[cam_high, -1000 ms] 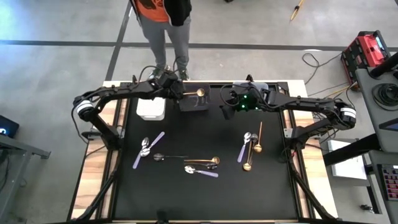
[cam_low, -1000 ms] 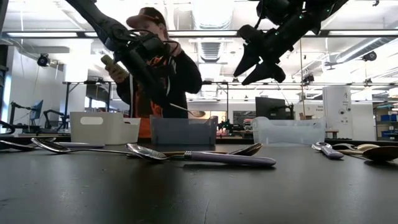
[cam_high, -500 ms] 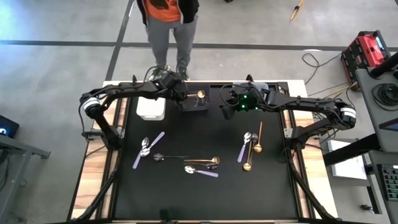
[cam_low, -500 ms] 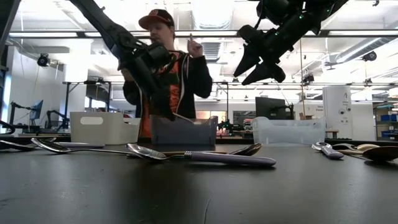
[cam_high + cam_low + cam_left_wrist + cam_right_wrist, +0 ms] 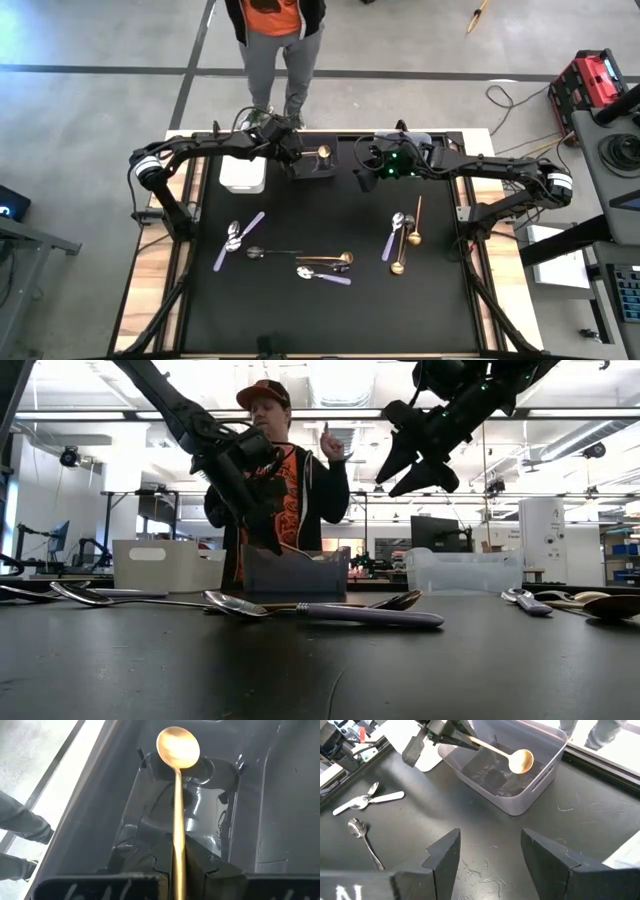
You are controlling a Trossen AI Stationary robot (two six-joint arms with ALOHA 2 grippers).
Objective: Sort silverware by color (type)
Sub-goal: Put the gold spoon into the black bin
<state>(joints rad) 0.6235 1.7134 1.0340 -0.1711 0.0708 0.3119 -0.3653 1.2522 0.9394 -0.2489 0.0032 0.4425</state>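
I need to release the gold spoon from my left gripper now: the gold spoon's bowl (image 5: 323,152) (image 5: 178,747) and handle are over the dark bin's bottom, so the spoon would settle inside if I opened.
My left gripper (image 5: 290,152) is shut on a gold spoon (image 5: 318,151) over the dark bin (image 5: 312,168) at the table's far edge. The low view shows that gripper (image 5: 272,542) slanting down into the bin (image 5: 295,572). My right gripper (image 5: 362,178) is open and raised above the table, right of the dark bin, touching nothing. The other silverware lies flat on the black mat: lilac-handled spoons (image 5: 238,240), a dark spoon (image 5: 270,252), a gold spoon (image 5: 325,258), a lilac one (image 5: 325,276), and a lilac and gold cluster (image 5: 403,238). My left gripper pinches the gold spoon's handle (image 5: 179,847) between its two fingers, the handle running forward along them. It comes from the table's left, slanting down. The spoon's bowl (image 5: 178,747) is inside the dark bin near its right wall. I cannot tell whether it touches the floor.
A white bin (image 5: 243,175) stands left of the dark one and a clear bin (image 5: 418,143) lies under my right arm. A person (image 5: 268,30) stands beyond the table's far edge. The mat (image 5: 330,215) between the bins and the silverware is bare.
My left gripper has moved down and a little toward the table's right, carrying the gold spoon lower into the dark bin. It has stayed shut on the handle. The person behind the table has shifted and raised a hand.
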